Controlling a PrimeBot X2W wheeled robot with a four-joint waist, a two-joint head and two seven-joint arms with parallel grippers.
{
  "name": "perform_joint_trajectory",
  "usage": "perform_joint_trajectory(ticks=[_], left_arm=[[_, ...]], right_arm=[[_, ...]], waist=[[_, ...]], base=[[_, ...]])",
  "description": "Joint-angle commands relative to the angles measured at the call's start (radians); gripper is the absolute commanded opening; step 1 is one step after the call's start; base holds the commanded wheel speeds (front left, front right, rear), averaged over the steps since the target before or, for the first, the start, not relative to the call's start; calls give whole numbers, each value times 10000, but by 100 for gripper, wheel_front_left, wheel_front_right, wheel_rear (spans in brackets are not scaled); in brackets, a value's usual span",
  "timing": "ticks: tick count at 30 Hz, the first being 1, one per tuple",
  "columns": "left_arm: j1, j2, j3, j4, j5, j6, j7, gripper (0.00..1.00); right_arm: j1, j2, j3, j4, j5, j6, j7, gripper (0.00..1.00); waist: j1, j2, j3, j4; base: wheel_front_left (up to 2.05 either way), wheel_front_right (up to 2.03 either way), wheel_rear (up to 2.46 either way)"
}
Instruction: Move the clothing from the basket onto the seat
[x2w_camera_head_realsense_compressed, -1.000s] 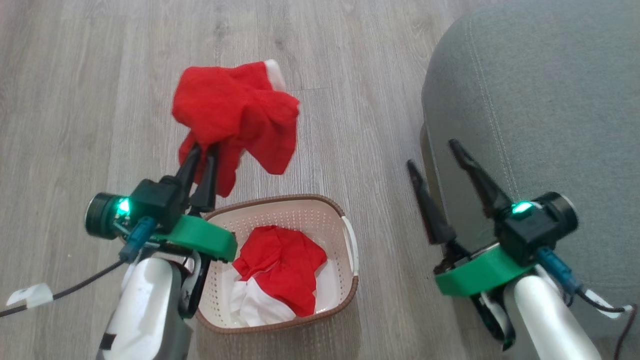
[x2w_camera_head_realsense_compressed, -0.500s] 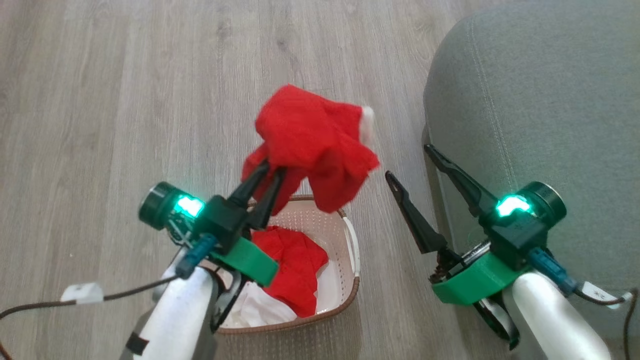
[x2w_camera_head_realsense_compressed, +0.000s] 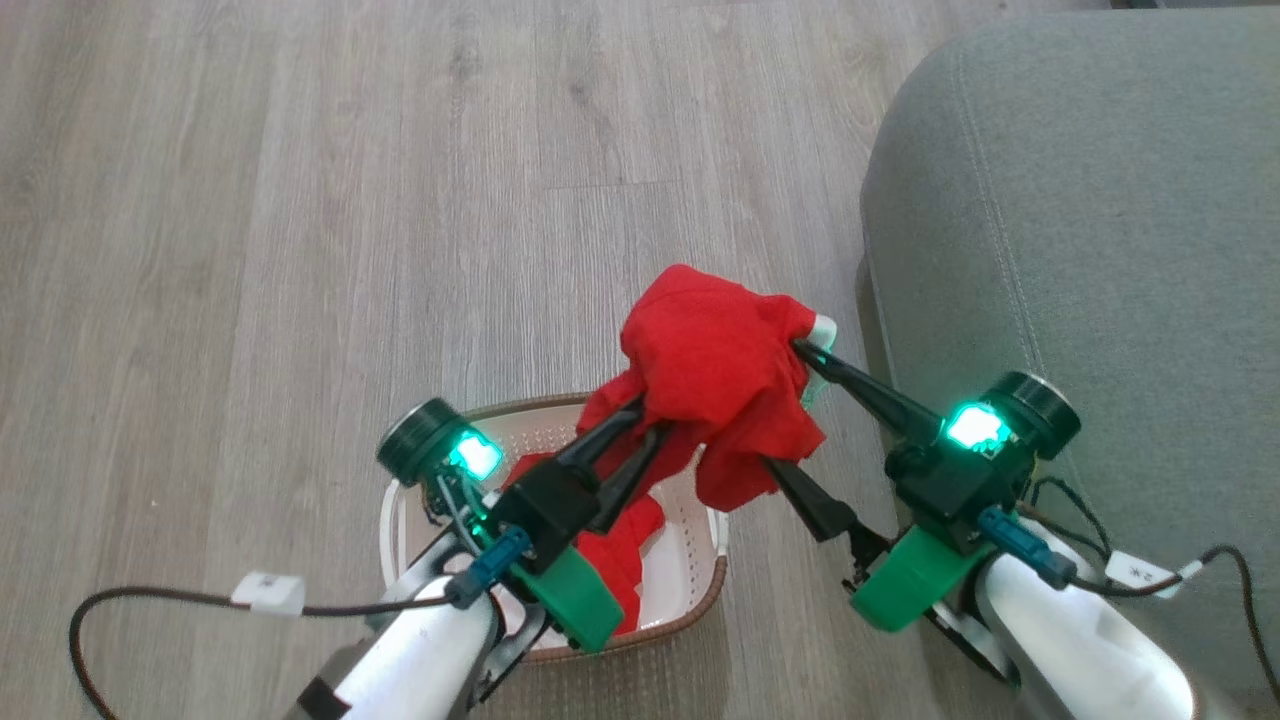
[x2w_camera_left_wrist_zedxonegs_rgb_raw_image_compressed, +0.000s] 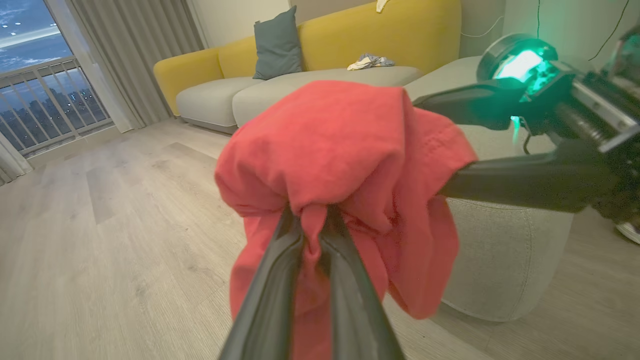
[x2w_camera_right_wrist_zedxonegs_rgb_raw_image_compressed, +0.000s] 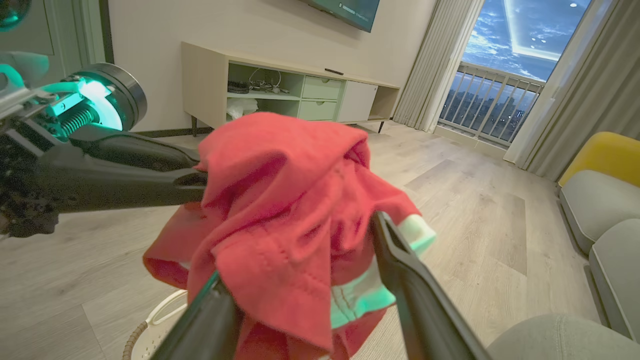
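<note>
I will grab the red garment by its white-trimmed edge (x2w_camera_head_realsense_compressed: 818, 337) with my right gripper next. Then I will carry it over to the seat (x2w_camera_head_realsense_compressed: 1080, 230).
My left gripper (x2w_camera_head_realsense_compressed: 648, 418) is shut on a bright red garment (x2w_camera_head_realsense_compressed: 715, 365) with a white trim, holding it in the air above the cream basket (x2w_camera_head_realsense_compressed: 712, 588). My right gripper (x2w_camera_head_realsense_compressed: 785, 405) is open, one finger on each side of the same garment. In the left wrist view the cloth (x2w_camera_left_wrist_zedxonegs_rgb_raw_image_compressed: 340, 150) bunches over my left gripper (x2w_camera_left_wrist_zedxonegs_rgb_raw_image_compressed: 311, 217). In the right wrist view the garment (x2w_camera_right_wrist_zedxonegs_rgb_raw_image_compressed: 280, 200) hangs between my right gripper's (x2w_camera_right_wrist_zedxonegs_rgb_raw_image_compressed: 300, 250) spread fingers. More red clothing (x2w_camera_head_realsense_compressed: 628, 560) lies in the basket, partly hidden by my left arm. The grey-green seat (x2w_camera_head_realsense_compressed: 1080, 230) is at the right.
Pale wood floor (x2w_camera_head_realsense_compressed: 300, 250) stretches to the left and ahead. The seat's rounded corner stands close beside the basket. A dark cable (x2w_camera_head_realsense_compressed: 150, 600) trails from my left arm. A yellow sofa (x2w_camera_left_wrist_zedxonegs_rgb_raw_image_compressed: 350, 35) and a low cabinet (x2w_camera_right_wrist_zedxonegs_rgb_raw_image_compressed: 280, 90) stand far off.
My left gripper has carried the red garment right and nearer, from over the floor to above the basket. My right gripper has moved left, and its fingers now straddle the garment.
</note>
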Motion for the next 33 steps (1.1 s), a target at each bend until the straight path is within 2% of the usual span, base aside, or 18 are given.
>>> perform_joint_trajectory(ticks=[1, 13, 14, 15, 16, 24, 25, 26, 27, 28, 29, 30, 33], left_arm=[[-724, 229, 5, -331, -123, -6, -126, 0], [-1132, 408, -1022, -324, -611, -8, -126, 0], [-1141, 412, -1068, -320, -647, -8, -126, 0], [-1149, 419, -1115, -311, -676, -8, -126, 0], [-1156, 427, -1157, -302, -703, -8, -126, 0], [-1136, 430, -1125, -282, -866, -9, -126, 0], [-1116, 397, -1061, -326, -863, -9, -126, 17], [-1085, 352, -971, -378, -843, -9, -126, 41], [-1047, 309, -881, -419, -818, -8, -126, 57], [-1001, 269, -795, -440, -791, -5, -126, 79], [-951, 227, -695, -440, -769, 11, -126, 96], [-906, 188, -581, -422, -747, 42, -126, 100], [-790, 112, -320, -331, -644, 78, -126, 100]], right_arm=[[-439, -118, 228, -172, -74, -2, -65, 100], [-928, 28, 614, 650, -382, -2, -65, 100], [-921, 74, 615, 718, -361, -2, -65, 93], [-915, 120, 608, 782, -313, -2, -65, 33], [-929, 156, 623, 796, -287, -2, -65, 0], [-865, 377, 365, 452, -148, -2, -65, 0], [-829, 417, 282, 392, -131, -2, -65, 0], [-793, 454, 199, 324, -129, -2, -65, 0], [-751, 496, 111, 255, -119, -2, -65, 0], [-701, 541, 15, 196, -100, -2, -65, 0], [-644, 582, -126, 157, -114, -2, -65, 0], [-586, 628, -303, 127, -159, -2, -65, 0], [-397, 833, -884, 7, -231, -2, -65, 0]], waist=[[0, 0, 42, 34], [0, 0, 80, 184], [0, 0, 79, 199], [0, 0, 76, 214], [0, 0, 75, 229], [0, 0, 66, 259], [0, 0, 63, 256], [0, 0, 60, 253], [0, 0, 56, 249], [0, 0, 47, 243], [0, 0, 31, 237], [0, 0, 22, 227], [0, 0, -15, 206]], base=[[0, 0, 0], [0, 0, 0], [0, 0, 0], [0, 0, 0], [0, 0, 0], [0, 0, 0], [0, 0, 0], [0, 0, 0], [0, 0, 0], [0, 0, 0], [0, 0, 0], [0, 0, 0], [0, 0, 0]])
